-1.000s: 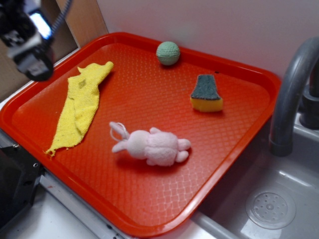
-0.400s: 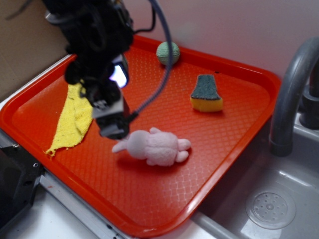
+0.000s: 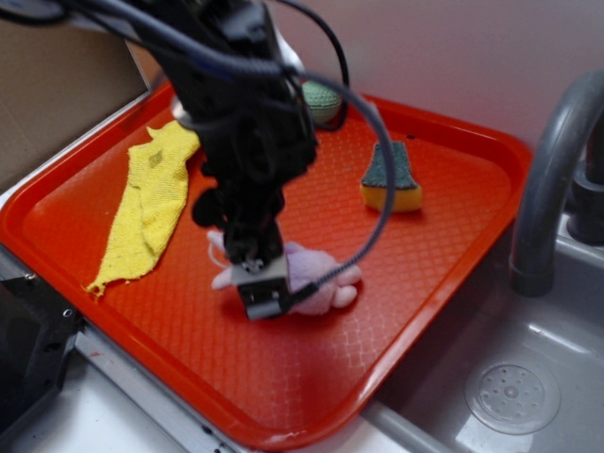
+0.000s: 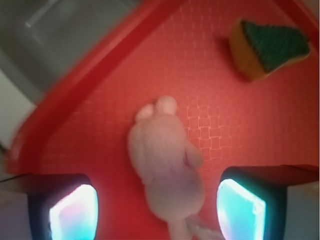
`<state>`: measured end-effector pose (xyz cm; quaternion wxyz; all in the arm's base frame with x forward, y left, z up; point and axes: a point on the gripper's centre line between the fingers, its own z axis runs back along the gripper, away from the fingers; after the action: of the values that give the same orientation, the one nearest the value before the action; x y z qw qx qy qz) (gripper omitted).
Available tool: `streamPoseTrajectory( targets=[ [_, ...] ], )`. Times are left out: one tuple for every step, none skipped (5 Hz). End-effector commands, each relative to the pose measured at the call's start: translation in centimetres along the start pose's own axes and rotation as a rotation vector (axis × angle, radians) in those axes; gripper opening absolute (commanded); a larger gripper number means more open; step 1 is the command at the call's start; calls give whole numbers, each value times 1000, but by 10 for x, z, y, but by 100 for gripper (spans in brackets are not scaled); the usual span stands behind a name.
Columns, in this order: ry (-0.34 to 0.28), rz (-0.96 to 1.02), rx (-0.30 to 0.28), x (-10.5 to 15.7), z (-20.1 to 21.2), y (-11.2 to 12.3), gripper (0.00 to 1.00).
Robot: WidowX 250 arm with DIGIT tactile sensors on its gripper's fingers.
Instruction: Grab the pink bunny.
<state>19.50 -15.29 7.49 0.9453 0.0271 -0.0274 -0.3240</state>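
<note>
The gripper would miss if it closed now, because red tray shows between its fingertips and the bunny's body (image 4: 172, 187) below. The robot will first lower it.
The pink bunny (image 3: 316, 278) is a pale pink fuzzy plush lying flat on the red tray (image 3: 434, 283), head to the left. My gripper (image 3: 260, 283) hangs right over its head end and hides part of it. In the wrist view the bunny (image 4: 167, 170) lies between my two fingers (image 4: 75, 212), which stand wide apart on either side of its head and do not touch it. The gripper (image 4: 157, 210) is open and empty.
A yellow cloth (image 3: 146, 203) lies on the tray's left side. A green-topped yellow sponge (image 3: 392, 179) sits at the back right, and also shows in the wrist view (image 4: 267, 47). A green ball (image 3: 323, 99) is at the back. A grey faucet (image 3: 552, 179) and sink (image 3: 514, 392) are right of the tray.
The arm has swung in from the far left and come down to the right. The gripper now straddles the bunny's head. The bunny has not moved.
</note>
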Motion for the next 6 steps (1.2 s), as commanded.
streamPoseTrajectory(
  targets=[
    [34,7,54,0,-30,0,100],
    [89,-20,55,-2,-53,-1,100],
    [70,9,52,-5,-47,-1,0],
    [39,55,72,-6,-31,5,0],
    [-21,240,136,-10,12,22,0],
    [-26,490,204,-22,61,51,0]
  ],
)
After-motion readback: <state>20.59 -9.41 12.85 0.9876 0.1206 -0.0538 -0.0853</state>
